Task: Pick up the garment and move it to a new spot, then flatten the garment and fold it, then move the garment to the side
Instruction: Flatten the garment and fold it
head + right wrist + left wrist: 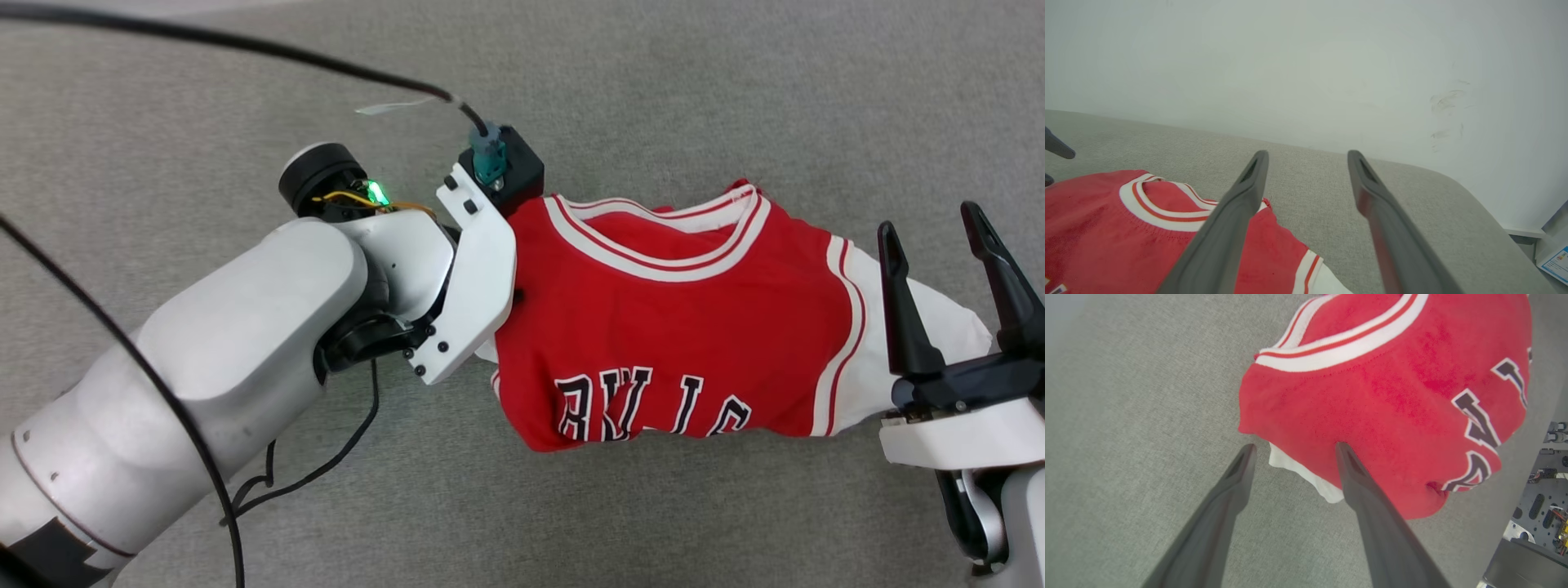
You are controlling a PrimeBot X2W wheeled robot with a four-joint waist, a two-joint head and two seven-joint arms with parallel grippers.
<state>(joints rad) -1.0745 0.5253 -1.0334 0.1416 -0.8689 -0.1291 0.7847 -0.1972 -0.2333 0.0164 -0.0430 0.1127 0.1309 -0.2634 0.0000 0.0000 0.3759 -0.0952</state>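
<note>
I should next use my left gripper to pinch the white sleeve by its lower edge (pixel 1308 477), which peeks out, because the red cloth (pixel 1319 436) covers most of the sleeve.
The garment (pixel 669 327), a red jersey with white-and-red striped trim and black lettering, lies bunched on the grey cloth surface (pixel 735 98), its lower part tucked under. My left gripper (pixel 1294 451) is open at the garment's left edge, one fingertip (pixel 1341 451) against the red cloth and a white sleeve (pixel 1298 471) between the fingers. In the head view the left wrist (pixel 473 278) hides those fingers. My right gripper (pixel 932 224) stands open over the white right sleeve (pixel 947 318), holding nothing. The right wrist view has the right gripper (pixel 1308 157) above the garment (pixel 1106 228).
Black cables (pixel 245 49) run across the surface to the left wrist and hang beside the left arm. A white wall (pixel 1306 61) rises behind the surface, whose rounded corner (pixel 1494 212) lies to the right. Part of my base (pixel 1535 506) shows beside the surface.
</note>
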